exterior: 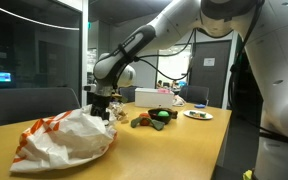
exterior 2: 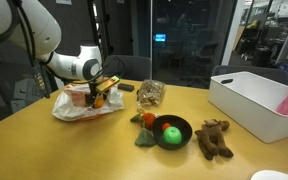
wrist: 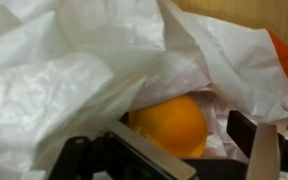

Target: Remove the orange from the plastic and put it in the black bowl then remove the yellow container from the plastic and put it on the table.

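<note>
My gripper should close on the orange, because its open fingers reach past the top of the orange [exterior 2: 99, 101] [wrist: 169, 125] on either side. Closing now would hold it.
The orange [wrist: 169, 125] lies inside the plastic [wrist: 64, 70], a wrinkled white bag that folds over it. My gripper [wrist: 189, 140] is open down in the bag's mouth, and the orange sits between the two fingers with a gap on the right only, the left finger overlapping it. In both exterior views the gripper [exterior: 104, 105] [exterior 2: 96, 93] hangs over the plastic [exterior: 64, 140] [exterior 2: 82, 105] on the wooden table [exterior: 134, 150] [exterior 2: 104, 150]. The black bowl [exterior 2: 172, 131] stands apart on the table with a green ball in it. The yellow container is hidden.
A brown plush toy [exterior 2: 214, 138] and an orange item [exterior 2: 147, 118] lie beside the bowl. A large white bin [exterior 2: 249, 100] stands near the table's end. A clear snack bag [exterior 2: 150, 93], a white box [exterior: 152, 97] and a white plate [exterior: 197, 114] also stand on the table.
</note>
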